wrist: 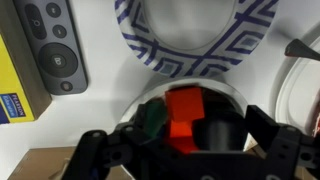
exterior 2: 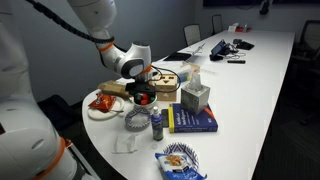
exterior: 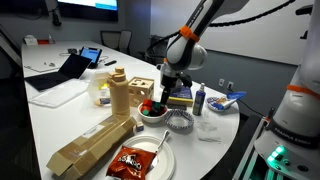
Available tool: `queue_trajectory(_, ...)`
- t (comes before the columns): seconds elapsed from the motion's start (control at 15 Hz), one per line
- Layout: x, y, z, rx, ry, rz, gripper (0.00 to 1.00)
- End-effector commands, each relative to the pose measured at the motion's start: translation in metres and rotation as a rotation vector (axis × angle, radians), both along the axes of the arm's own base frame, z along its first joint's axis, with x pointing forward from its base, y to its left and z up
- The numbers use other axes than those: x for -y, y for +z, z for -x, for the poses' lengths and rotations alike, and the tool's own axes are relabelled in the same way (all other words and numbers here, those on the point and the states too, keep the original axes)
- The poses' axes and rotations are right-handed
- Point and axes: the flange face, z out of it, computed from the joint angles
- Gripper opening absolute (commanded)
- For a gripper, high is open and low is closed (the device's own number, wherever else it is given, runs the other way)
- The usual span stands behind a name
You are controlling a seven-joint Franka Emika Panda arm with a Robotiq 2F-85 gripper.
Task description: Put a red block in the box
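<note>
I should close my gripper on the red block now. The block is between my open fingers, so I would catch it if I closed now.
A red block (wrist: pixel 182 115) lies in a white bowl (wrist: pixel 232 97) beside a green piece (wrist: pixel 153 120) and a dark round piece. My gripper (wrist: pixel 185 150) is open and low over the bowl, its fingers on either side of the red block without closing on it. In both exterior views the gripper (exterior: pixel 163 92) (exterior 2: pixel 141 90) hangs straight down at the bowl (exterior: pixel 152 113) (exterior 2: pixel 145 101). The pale wooden box (exterior: pixel 141 90) with cut-out holes stands just behind the bowl, next to a tan water bottle.
A blue-patterned bowl (wrist: pixel 195 40) (exterior: pixel 180 122) sits beside the white bowl. A remote control (wrist: pixel 55 45) lies beside a yellow-and-blue book (exterior: pixel 181 99). A long cardboard carton (exterior: pixel 90 145), a chips bag on a plate (exterior: pixel 135 160), a small bottle (exterior: pixel 198 100) and a tissue box (exterior 2: pixel 195 97) are nearby.
</note>
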Motion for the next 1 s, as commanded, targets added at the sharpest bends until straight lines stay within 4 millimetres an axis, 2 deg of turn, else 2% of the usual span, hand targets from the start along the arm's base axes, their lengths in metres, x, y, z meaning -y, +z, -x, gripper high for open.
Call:
queue_trajectory(0.0, 0.0002, -0.0039, -0.0031, -0.002, 0.012, -0.016, 1.0)
queue_trajectory(0.07, 0.001, -0.0055, -0.0022, -0.005, 0.01, -0.017, 0.75)
queue_trajectory(0.13, 0.0009, -0.0063, -0.0017, -0.006, 0.01, -0.018, 0.73)
queue_trajectory(0.2, 0.0009, -0.0075, -0.0015, -0.008, 0.01, -0.019, 0.66)
queue_trajectory(0.67, 0.0025, -0.0106, -0.0011, -0.011, 0.002, -0.021, 0.11)
queue_trajectory(0.93, 0.0022, -0.0062, -0.0022, -0.004, -0.002, -0.023, 0.09)
